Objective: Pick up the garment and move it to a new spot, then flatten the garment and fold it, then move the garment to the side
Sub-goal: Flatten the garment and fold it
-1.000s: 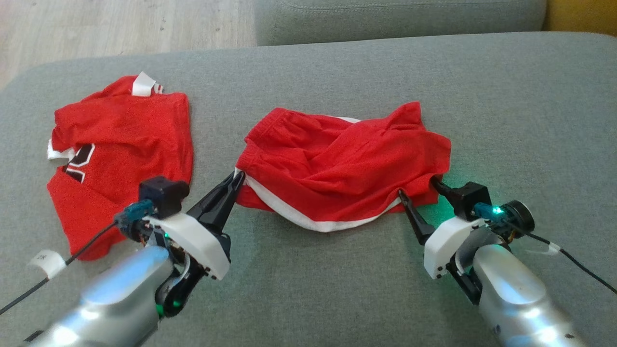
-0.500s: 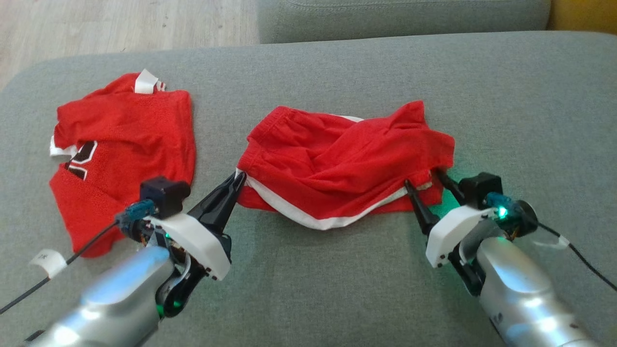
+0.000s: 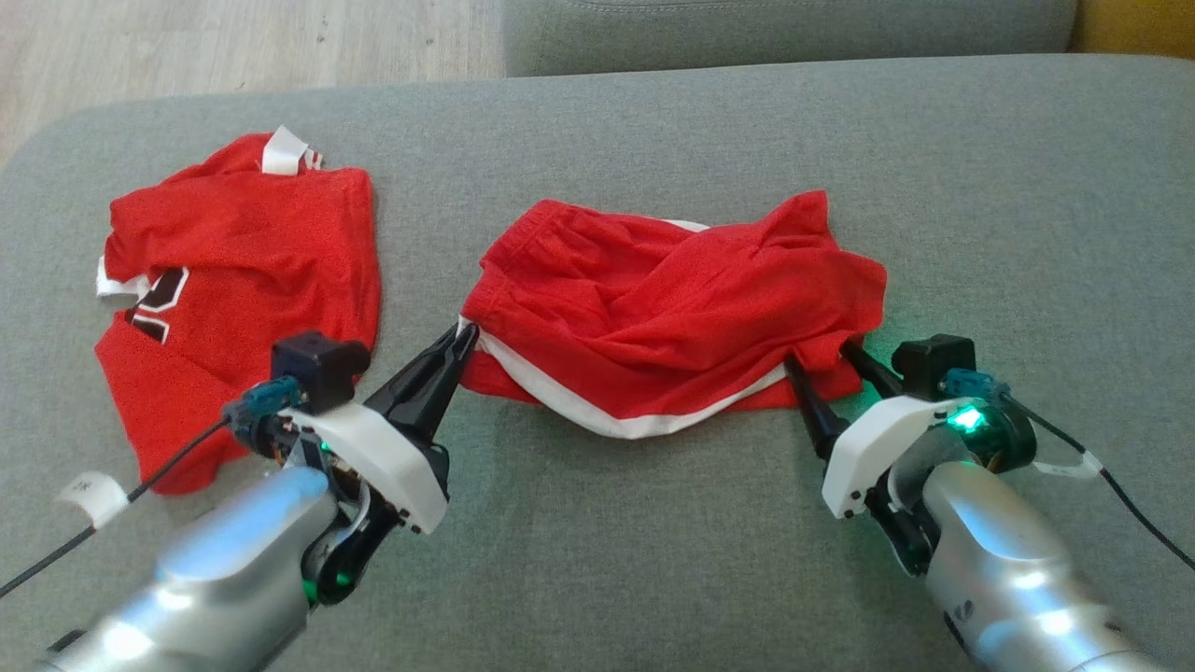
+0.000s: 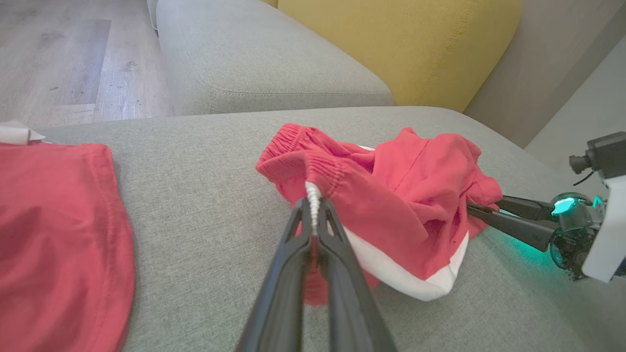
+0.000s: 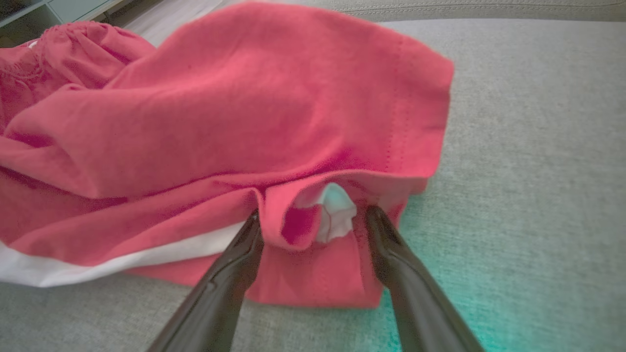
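My right gripper is going to pinch the garment by its curled leg hem [image 3: 826, 352] next. That hem stands up, while the red cloth [image 3: 695, 308] around it lies slack.
The garment [image 3: 672, 308] is a pair of red shorts with a white side stripe, lying crumpled mid-cushion. My left gripper [image 3: 464, 336] is shut on its left corner; in the left wrist view the fingers [image 4: 313, 215] pinch the white piping beside the elastic waistband of the garment [image 4: 391, 195]. My right gripper [image 3: 822, 353] stands open at the right corner. In the right wrist view its gripper [image 5: 313, 215] straddles a fold of the garment [image 5: 234, 112], red cloth and the end of the white stripe between the spread fingers.
A second red garment, a jersey [image 3: 233, 280] with black lettering and white trim, lies to the left on the grey sofa cushion [image 3: 980, 187]. Another grey cushion [image 4: 254, 58] and a yellow one [image 4: 401, 44] sit behind. Wood floor shows at the far left.
My right gripper is still at the shorts' right corner, cloth now between its open fingers. The left gripper keeps its hold. The head view has shifted slightly.
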